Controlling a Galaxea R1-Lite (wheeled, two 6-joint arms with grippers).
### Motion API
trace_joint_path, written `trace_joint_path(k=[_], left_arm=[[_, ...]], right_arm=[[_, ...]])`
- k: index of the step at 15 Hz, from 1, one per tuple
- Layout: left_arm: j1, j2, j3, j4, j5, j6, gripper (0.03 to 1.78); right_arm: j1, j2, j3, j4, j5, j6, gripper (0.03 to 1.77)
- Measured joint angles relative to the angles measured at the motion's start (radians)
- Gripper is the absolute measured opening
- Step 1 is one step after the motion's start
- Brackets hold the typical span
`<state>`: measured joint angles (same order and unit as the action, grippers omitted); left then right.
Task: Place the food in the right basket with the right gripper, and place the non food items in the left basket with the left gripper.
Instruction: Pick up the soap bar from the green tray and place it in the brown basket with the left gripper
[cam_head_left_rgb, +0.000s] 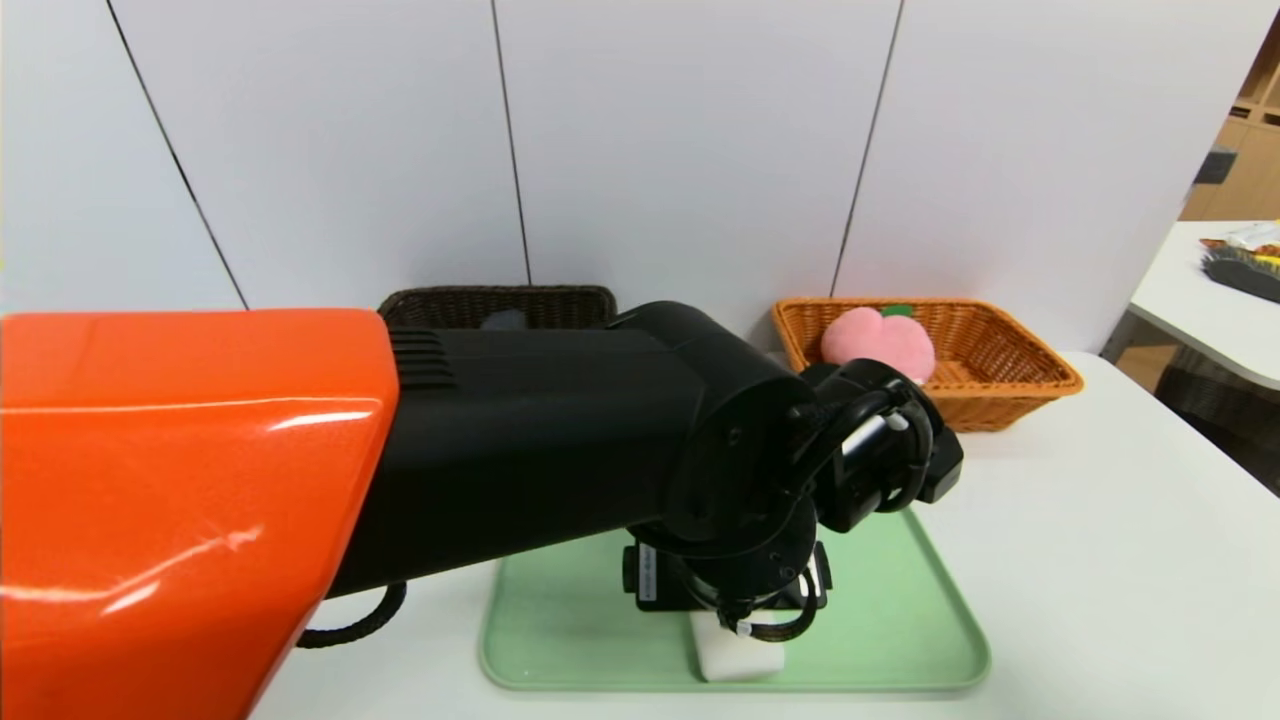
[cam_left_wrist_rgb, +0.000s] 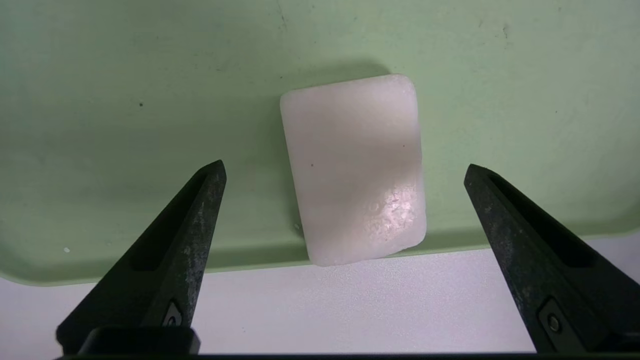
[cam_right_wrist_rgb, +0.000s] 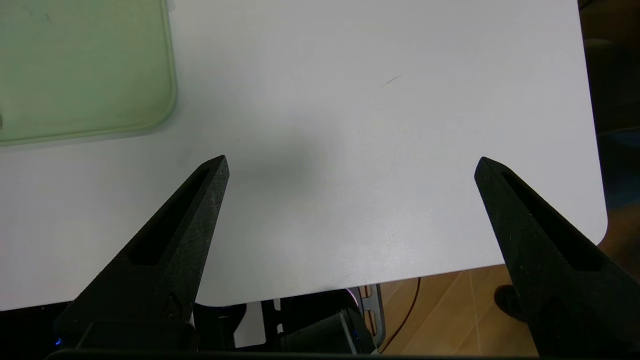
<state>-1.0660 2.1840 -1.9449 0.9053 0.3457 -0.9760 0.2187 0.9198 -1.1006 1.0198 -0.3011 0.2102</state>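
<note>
My left gripper's fingers are still above the white bar, so closing now would miss. My left gripper moves lower, then closes on the bar.
A white rounded bar lies on the pale green tray, one end resting on the tray's front rim; it shows in the head view as the white bar. My left gripper hangs open just above it, one finger on each side, not touching. The left arm's orange shell fills the head view's left. The pink plush peach lies in the orange-tan basket. The dark brown basket stands behind the arm, something grey inside. My right gripper is open and empty over the table's near right corner.
The white table carries the green tray at front centre and both baskets against the white wall. The tray's corner shows beside the right gripper. A second white table stands off to the right.
</note>
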Motion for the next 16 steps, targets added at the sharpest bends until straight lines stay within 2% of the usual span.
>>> trace_joint_path(k=[16], left_arm=[[-0.001, 0.079, 0.000, -0.009, 0.000, 0.007, 1.69]], right_arm=[[0.000, 0.001, 0.000, -0.013, 0.003, 0.000, 1.70]])
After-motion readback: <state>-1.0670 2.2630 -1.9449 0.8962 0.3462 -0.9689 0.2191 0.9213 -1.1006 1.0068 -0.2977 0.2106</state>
